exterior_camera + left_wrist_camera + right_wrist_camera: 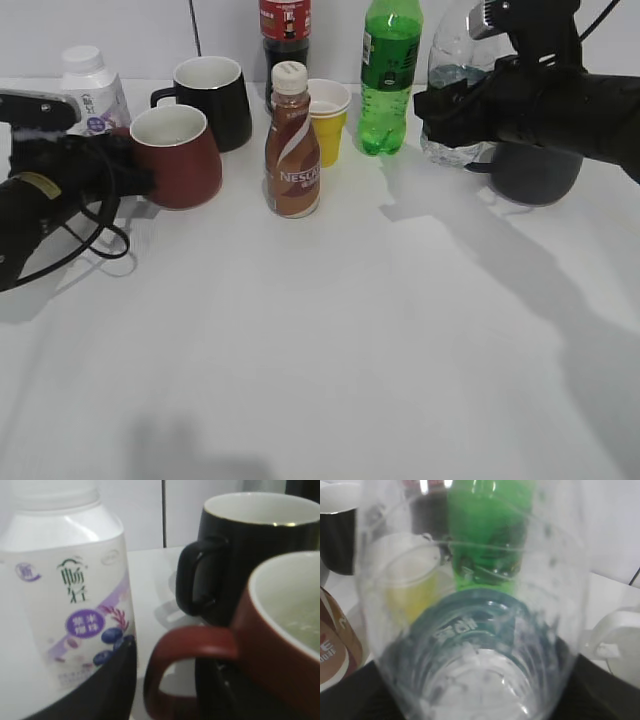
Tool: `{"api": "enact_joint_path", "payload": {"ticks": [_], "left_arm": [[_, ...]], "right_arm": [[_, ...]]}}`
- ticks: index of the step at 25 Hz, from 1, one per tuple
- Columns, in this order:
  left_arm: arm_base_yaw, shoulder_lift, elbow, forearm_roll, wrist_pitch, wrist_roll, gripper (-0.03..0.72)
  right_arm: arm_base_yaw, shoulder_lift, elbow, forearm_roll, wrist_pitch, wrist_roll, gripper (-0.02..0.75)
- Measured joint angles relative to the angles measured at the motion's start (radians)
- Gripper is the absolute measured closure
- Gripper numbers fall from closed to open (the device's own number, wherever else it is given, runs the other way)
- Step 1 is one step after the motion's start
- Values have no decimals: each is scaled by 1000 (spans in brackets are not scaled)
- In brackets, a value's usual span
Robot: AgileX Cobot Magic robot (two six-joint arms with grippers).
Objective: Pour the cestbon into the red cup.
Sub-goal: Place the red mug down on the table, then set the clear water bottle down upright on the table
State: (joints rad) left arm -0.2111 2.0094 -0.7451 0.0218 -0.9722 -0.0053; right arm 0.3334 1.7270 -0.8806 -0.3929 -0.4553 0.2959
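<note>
The cestbon's base (452, 158) still hangs above the table, apart from its shadow, so my right gripper should keep hold of the cestbon and lower it about 7 cm first, then let go once it stands on the tabletop.
The red cup (180, 158) stands upright at the left, in front of a black mug (212, 98). My left gripper (140, 176) is at its handle. In the left wrist view the loop handle (186, 647) lies between the two dark fingers of the left gripper (170, 660), with small gaps on both sides. The cestbon (452, 55), a clear bottle with a dark green label, is at the back right, roughly upright. My right gripper (448, 108) is shut around its body. The cestbon fills the right wrist view (470, 630), with the gripper's (475, 695) fingers at both sides.
A white yoghurt bottle (90, 88) stands just left of the red cup, close to my left gripper. A brown Nescafe bottle (292, 145), a yellow paper cup (328, 120), a cola bottle (285, 35) and a green soda bottle (390, 75) stand mid-back. A dark grey vessel (535, 178) sits under my right arm.
</note>
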Motion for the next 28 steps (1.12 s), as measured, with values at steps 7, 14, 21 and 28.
{"api": "enact_joint_path", "payload": {"ticks": [7, 14, 21, 28], "left_arm": [[-1, -146, 121, 4, 48, -1, 374], [-14, -400, 175, 2, 372, -5, 374], [-85, -706, 176, -74, 815, -7, 377], [-99, -1044, 176, -136, 1196, -8, 379]], "right_arm": [[0, 39, 0, -1, -27, 0, 265], [0, 184, 0, -2, -213, 0, 265], [0, 282, 0, -2, -324, -1, 265], [0, 283, 0, -15, -329, -1, 160]]}}
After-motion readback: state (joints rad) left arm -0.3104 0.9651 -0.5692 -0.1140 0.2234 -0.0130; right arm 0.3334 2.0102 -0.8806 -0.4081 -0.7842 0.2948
